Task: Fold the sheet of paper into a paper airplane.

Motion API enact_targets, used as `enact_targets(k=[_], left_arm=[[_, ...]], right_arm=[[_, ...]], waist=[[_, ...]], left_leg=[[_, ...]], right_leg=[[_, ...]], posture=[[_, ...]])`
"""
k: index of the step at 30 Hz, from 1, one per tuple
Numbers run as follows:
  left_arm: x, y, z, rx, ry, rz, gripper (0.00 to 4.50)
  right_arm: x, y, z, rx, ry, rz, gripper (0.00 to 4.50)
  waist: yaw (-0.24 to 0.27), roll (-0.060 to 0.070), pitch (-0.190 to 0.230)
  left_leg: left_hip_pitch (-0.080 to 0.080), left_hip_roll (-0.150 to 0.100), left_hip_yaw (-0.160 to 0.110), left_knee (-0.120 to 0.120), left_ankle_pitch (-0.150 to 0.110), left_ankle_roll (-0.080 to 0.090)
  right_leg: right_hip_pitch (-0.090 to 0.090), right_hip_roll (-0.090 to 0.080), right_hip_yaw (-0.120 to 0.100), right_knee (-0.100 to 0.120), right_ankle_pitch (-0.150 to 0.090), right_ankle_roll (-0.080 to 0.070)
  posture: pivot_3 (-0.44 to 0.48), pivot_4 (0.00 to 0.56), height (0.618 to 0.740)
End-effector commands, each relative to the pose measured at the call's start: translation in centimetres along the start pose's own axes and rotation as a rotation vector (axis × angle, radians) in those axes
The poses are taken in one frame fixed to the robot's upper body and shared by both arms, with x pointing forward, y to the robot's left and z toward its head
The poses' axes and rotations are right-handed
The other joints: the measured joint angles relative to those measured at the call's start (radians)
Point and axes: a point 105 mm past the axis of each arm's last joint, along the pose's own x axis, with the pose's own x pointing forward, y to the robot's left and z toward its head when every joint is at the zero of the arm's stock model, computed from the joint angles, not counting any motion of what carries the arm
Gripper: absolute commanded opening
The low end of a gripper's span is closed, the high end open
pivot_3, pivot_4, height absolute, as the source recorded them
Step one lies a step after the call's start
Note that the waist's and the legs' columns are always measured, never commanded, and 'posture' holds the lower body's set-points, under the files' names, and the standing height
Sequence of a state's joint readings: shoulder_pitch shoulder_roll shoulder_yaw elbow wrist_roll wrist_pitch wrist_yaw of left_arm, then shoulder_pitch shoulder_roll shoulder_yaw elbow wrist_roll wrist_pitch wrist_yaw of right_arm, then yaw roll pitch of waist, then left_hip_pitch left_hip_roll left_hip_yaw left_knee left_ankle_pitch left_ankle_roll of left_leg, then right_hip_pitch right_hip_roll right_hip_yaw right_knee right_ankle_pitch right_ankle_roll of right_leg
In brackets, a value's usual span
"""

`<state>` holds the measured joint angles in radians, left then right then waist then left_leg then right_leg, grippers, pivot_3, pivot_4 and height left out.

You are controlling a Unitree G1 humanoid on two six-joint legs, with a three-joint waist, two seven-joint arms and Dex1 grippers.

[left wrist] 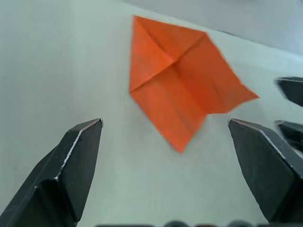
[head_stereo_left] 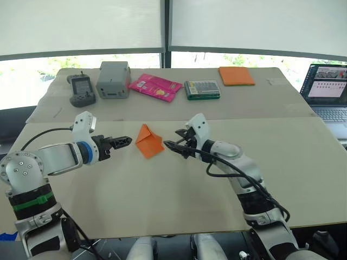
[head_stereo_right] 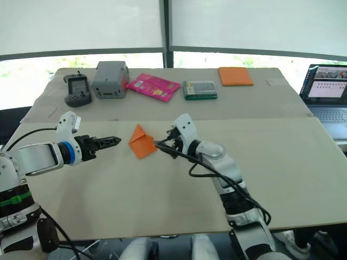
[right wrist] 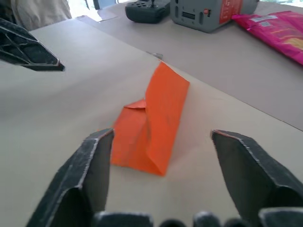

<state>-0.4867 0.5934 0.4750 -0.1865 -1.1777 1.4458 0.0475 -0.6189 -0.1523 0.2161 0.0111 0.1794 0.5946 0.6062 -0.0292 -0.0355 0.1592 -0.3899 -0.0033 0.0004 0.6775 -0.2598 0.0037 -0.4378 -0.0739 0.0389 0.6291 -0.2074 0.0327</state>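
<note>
The robot's right gripper should next grab the sheet by that raised edge (right wrist: 158, 163), as one flap of the paper stands up off the table.
The sheet of paper (head_stereo_left: 148, 142) is bright orange and folded into a pointed creased wedge. It lies on the beige table (head_stereo_left: 162, 189) between my two grippers, with one flap standing up off the surface. My left gripper (head_stereo_left: 126, 141) hovers just left of it, open, with nothing between its fingers (left wrist: 80, 151). My right gripper (head_stereo_left: 172, 138) is just right of the paper, also open and empty, its fingers (right wrist: 94, 161) spread wider than the wedge (right wrist: 151, 123). Neither gripper touches the paper.
Along the far side of the table lie a dark handheld controller (head_stereo_left: 82, 90), a grey box (head_stereo_left: 113, 79), a pink packet (head_stereo_left: 155, 86), a green case (head_stereo_left: 202, 89) and a larger orange pad (head_stereo_left: 236, 76). A laptop (head_stereo_left: 328, 89) stands at the right edge.
</note>
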Motion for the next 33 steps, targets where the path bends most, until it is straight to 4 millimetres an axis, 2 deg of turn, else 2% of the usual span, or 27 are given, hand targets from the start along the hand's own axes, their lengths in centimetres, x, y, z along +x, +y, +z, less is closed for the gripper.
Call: enact_targets(k=[1,4,7,9,10,11,17,21,22,28,33], left_arm=[[-1.3,-0.8,1.7,0.244,-0.16,-0.03,4.5],[-1.7,0.1,-0.1,0.36,-0.11,-0.033,4.5],[-2.4,0.2,-2.0,0.366,-0.057,-0.102,4.5],[-2.7,0.1,-2.4,0.352,-0.056,-0.135,4.5],[-2.8,0.1,-2.4,0.34,-0.065,-0.141,4.5],[-2.8,0.2,-2.3,0.336,-0.072,-0.143,4.5],[-3.1,-0.1,-1.5,0.334,-0.13,-0.196,4.5],[-3.1,-0.1,-0.9,0.344,-0.154,-0.237,4.5],[-3.1,-0.2,-0.8,0.348,-0.153,-0.248,4.5],[-2.7,-0.7,-1.4,0.37,-0.119,-0.32,4.5],[-2.0,-1.0,-2.1,0.39,-0.086,-0.355,4.5]], right_arm=[[1.3,0.2,0.8,-0.018,-0.032,0.005,4.48],[2.7,0.6,0.7,-0.011,-0.031,0.027,4.48],[4.0,0.3,0.7,-0.001,-0.038,0.006,4.48],[4.5,-0.3,0.8,0.019,-0.055,-0.029,4.48],[4.7,-0.5,0.7,0.014,-0.058,-0.032,3.97],[4.8,-0.6,0.7,0.001,-0.061,-0.037,3.73],[5.2,-0.1,0.9,-0.088,-0.08,0.01,1.59],[4.1,0.1,1.3,-0.266,-0.078,0.096,0.25],[3.6,0.0,1.5,-0.308,-0.081,0.123,0.05],[-0.2,-1.6,2.9,-0.583,-0.068,0.232,0.05],[-2.6,-1.5,3.0,-0.764,-0.038,0.364,0.05]], waist=[[-0.005,0.0,0.0],[-0.011,0.0,0.0],[-0.014,0.0,0.0],[-0.015,0.0,0.0],[-0.016,0.0,0.0],[-0.015,0.0,0.0],[-0.014,0.001,0.0],[-0.015,0.001,0.0],[-0.015,0.001,0.0],[-0.014,0.001,0.001],[-0.017,0.001,0.001]], left_leg=[[0.0,0.0,0.001,0.0,0.0,0.0],[0.0,0.0,0.002,-0.002,0.0,0.0],[0.0,0.002,0.001,-0.003,-0.003,0.005],[0.0,0.002,0.001,-0.003,-0.003,0.005],[0.0,0.003,0.001,-0.003,-0.003,0.005],[0.0,0.003,0.001,-0.003,-0.003,0.006],[-0.001,0.002,0.0,-0.002,-0.004,0.008],[0.0,0.002,0.0,-0.002,-0.004,0.008],[0.0,0.002,0.0,-0.002,-0.004,0.008],[-0.001,0.002,0.001,-0.002,-0.004,0.008],[0.0,0.002,0.001,-0.002,-0.004,0.008]], right_leg=[[0.0,0.0,0.0,0.0,0.0,0.0],[-0.001,0.001,0.001,-0.001,0.0,-0.002],[-0.002,0.001,0.0,-0.001,-0.001,-0.002],[-0.002,0.001,0.0,0.0,-0.001,-0.002],[-0.002,0.001,0.0,0.0,-0.001,-0.002],[-0.002,0.001,0.0,0.0,-0.001,-0.002],[-0.002,-0.002,-0.001,0.0,-0.001,-0.002],[-0.002,-0.001,-0.001,0.001,-0.001,-0.002],[-0.002,-0.001,-0.001,0.001,-0.001,-0.002],[-0.001,-0.001,-0.001,0.0,-0.001,-0.002],[-0.001,0.0,-0.001,0.0,-0.001,-0.002]], posture=[[0.0,0.15,0.74],[0.0,0.15,0.74],[0.0,0.15,0.74],[0.0,0.15,0.74],[0.0,0.15,0.74],[0.0,0.15,0.74],[0.0,0.15,0.74],[0.0,0.15,0.74],[0.0,0.15,0.74],[0.0,0.15,0.74],[0.0,0.15,0.74]])
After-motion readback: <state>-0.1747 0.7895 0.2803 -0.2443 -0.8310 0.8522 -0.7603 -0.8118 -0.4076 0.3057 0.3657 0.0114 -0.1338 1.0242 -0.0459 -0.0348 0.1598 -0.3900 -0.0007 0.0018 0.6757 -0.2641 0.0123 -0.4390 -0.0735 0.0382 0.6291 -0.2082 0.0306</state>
